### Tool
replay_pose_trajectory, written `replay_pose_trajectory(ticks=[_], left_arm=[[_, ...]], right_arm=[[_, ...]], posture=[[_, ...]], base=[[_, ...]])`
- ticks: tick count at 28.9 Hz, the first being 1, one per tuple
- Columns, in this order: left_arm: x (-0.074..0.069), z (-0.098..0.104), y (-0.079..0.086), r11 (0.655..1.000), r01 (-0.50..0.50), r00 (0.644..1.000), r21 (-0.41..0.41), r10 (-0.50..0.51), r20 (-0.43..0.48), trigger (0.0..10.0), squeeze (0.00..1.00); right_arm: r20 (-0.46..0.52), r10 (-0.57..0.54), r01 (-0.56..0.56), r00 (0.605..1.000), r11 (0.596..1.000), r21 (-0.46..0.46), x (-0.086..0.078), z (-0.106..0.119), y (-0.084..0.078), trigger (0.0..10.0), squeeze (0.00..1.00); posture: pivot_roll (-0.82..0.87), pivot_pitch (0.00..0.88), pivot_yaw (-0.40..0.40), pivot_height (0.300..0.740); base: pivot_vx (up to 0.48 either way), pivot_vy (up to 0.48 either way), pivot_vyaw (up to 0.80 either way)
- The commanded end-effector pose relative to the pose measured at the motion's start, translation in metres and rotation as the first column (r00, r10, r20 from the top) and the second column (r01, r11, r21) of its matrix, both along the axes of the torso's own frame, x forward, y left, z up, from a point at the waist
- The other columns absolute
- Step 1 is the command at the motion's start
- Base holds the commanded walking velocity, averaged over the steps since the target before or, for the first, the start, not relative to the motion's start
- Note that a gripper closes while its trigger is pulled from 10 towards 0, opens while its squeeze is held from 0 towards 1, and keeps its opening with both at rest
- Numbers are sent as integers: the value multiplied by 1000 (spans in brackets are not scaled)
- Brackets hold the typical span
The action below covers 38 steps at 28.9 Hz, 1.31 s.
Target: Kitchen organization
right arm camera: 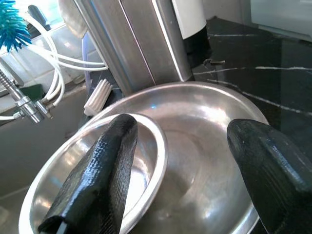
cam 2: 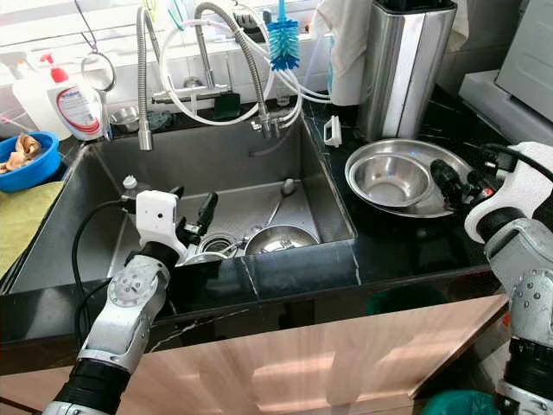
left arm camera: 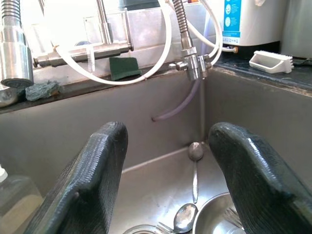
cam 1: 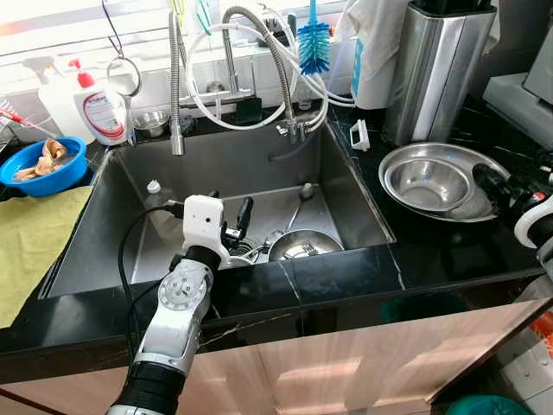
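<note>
I should next use my right gripper to grab the small steel bowl by its thin rim, because even the small bowl is wider than my gripper's fingers can open.
A steel sink (cam 1: 233, 160) holds a steel bowl (cam 1: 304, 245) and a few spoons (left arm camera: 195, 152) near its front. My left gripper (cam 1: 232, 212) hangs open over the sink's front edge, just left of that bowl, with nothing between its fingers (left arm camera: 97, 170). On the black counter to the right, a small steel bowl (cam 1: 429, 183) sits inside a wider steel bowl (right arm camera: 209, 126). My right gripper (cam 2: 454, 183) is open at the right rim of these stacked bowls, one finger over the small bowl (right arm camera: 141, 180) and the other outside it.
A tall steel canister (cam 1: 441, 69) stands behind the bowls. A blue bowl of scraps (cam 1: 43, 164), a soap bottle (cam 1: 102, 111) and a yellow-green cloth (cam 1: 30, 233) lie left of the sink. Tap hoses (cam 1: 285, 95) and a blue brush (cam 1: 314, 43) hang over its back. A small bottle (cam 1: 154, 188) lies inside.
</note>
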<state>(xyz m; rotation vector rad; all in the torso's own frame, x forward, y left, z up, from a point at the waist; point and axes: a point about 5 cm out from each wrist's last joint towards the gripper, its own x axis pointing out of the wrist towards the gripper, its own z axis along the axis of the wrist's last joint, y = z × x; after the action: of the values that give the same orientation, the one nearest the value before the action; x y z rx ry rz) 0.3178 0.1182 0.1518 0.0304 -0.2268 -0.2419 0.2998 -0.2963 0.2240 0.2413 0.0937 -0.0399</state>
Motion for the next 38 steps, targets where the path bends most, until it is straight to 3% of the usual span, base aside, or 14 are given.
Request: replay_pose_trajectory(ticks=[1, 9, 17, 26, 38], left_arm=[[2, 3, 4, 1000, -21, 1000, 16, 21, 14, 10000, 0], [3, 3, 5, 1000, -26, 1000, 17, 25, 12, 10000, 0], [4, 4, 6, 999, -32, 999, 16, 32, 16, 10000, 0], [4, 4, 7, 999, -37, 999, 15, 37, 19, 10000, 0], [5, 4, 8, 999, -43, 999, 19, 43, 18, 10000, 0]], right_arm=[[28, -1, 1, 1000, 1000, 11, 1, 8, -3, 10000, 0], [-49, -23, 27, 999, 996, 80, 11, -4, -15, 10000, 0], [-41, 2, 2, 999, 994, 107, 18, -2, -15, 10000, 0], [3, 59, -59, 998, 995, 84, 28, 9, -8, 10000, 0], [-100, 166, -163, 981, 986, 35, 39, -9, 9, 10000, 0]], posture=[[-130, 0, 90, 740], [-130, 0, 88, 740], [-126, 0, 84, 740], [-125, 0, 84, 740], [-120, 0, 80, 740]], base=[[0, 0, 0], [0, 0, 0], [0, 0, 0], [0, 0, 0], [0, 0, 0]])
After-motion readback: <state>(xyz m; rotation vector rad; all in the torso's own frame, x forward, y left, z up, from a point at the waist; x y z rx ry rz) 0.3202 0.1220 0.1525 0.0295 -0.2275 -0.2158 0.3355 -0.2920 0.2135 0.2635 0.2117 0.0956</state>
